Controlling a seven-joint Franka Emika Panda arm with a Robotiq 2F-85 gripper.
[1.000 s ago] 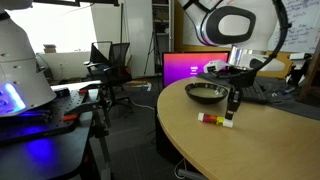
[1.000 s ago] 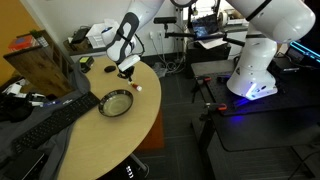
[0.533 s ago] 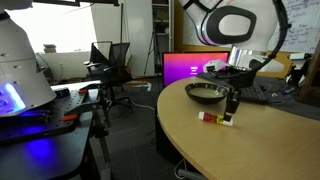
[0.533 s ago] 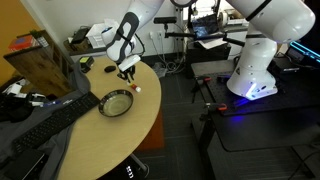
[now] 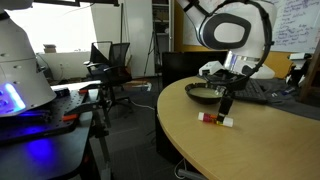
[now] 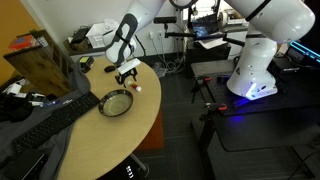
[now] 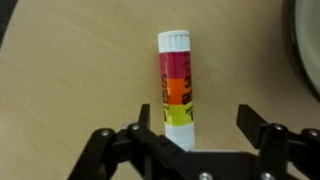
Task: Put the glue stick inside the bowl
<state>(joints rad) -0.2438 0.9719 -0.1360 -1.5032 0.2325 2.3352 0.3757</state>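
The glue stick would stay if my wide-open gripper lifted now.
The glue stick (image 7: 176,85) lies flat on the wooden table, white cap away from me, with red, orange and yellow bands. My gripper (image 7: 194,118) is open just above its near white end, which sits close to the left finger, not touching either one. In both exterior views the gripper (image 5: 225,104) (image 6: 128,73) hangs low over the glue stick (image 5: 214,119) (image 6: 138,88). The dark grey bowl (image 5: 205,93) (image 6: 116,102) stands empty beside it. A dark curved edge that may be its rim (image 7: 306,40) shows at the right of the wrist view.
The rounded table edge (image 5: 180,135) drops off near the glue stick. A black keyboard (image 6: 50,120) on dark cloth lies beyond the bowl. A dark monitor (image 5: 190,65) stands behind the table, and office chairs (image 5: 115,62) are on the floor.
The jaws have gone from shut to open over the glue stick. The wrist has tilted a little, and the monitor behind the table has gone dark.
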